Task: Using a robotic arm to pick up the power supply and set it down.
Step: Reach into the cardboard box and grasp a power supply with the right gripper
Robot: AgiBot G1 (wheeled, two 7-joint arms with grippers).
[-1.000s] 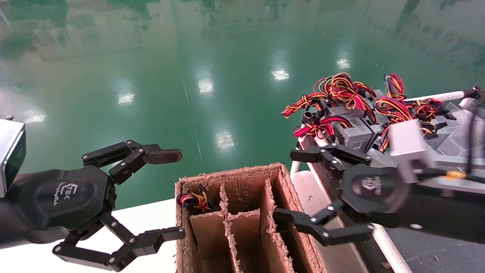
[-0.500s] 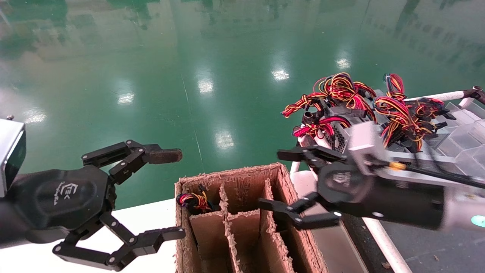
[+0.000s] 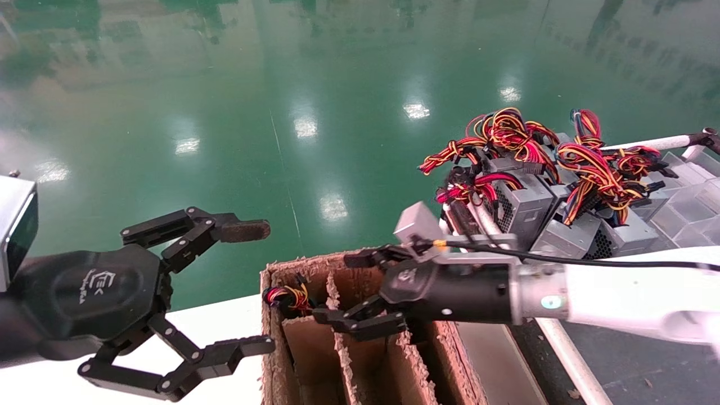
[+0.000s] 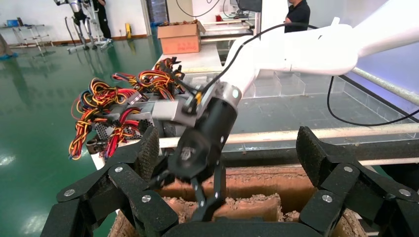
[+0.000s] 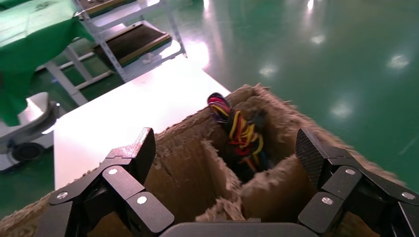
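Observation:
The power supply has cardboard sides close around it, so my right gripper will next grab it by the wire bundle poking out on top (image 3: pixel 288 297) (image 5: pixel 242 131).
Several grey power supplies (image 3: pixel 529 197) with red, yellow and black wires lie piled on a rack at the right; the same pile (image 4: pixel 123 111) shows in the left wrist view. Another bundle of wires (image 3: pixel 287 298) pokes out of the far-left cell of the divided cardboard box (image 3: pixel 270 349). My right gripper (image 3: pixel 343 289) hangs open and empty just above the box's middle cells, beside that bundle. From its wrist, the wires (image 5: pixel 239 131) lie in the cell ahead of the right gripper (image 5: pixel 227 148). My left gripper (image 3: pixel 256 288) stays open and empty, left of the box.
The box stands on a white table (image 3: pixel 225 315) with green floor beyond. A white rail (image 3: pixel 647 143) and clear plastic bins (image 3: pixel 692 191) flank the pile. The right forearm (image 3: pixel 619 292) stretches across in front of the rack. Metal shelving (image 5: pixel 128 44) stands beyond the table.
The right arm has swung left from the rack's edge to over the cardboard box, its gripper open and empty throughout. The left arm has not moved.

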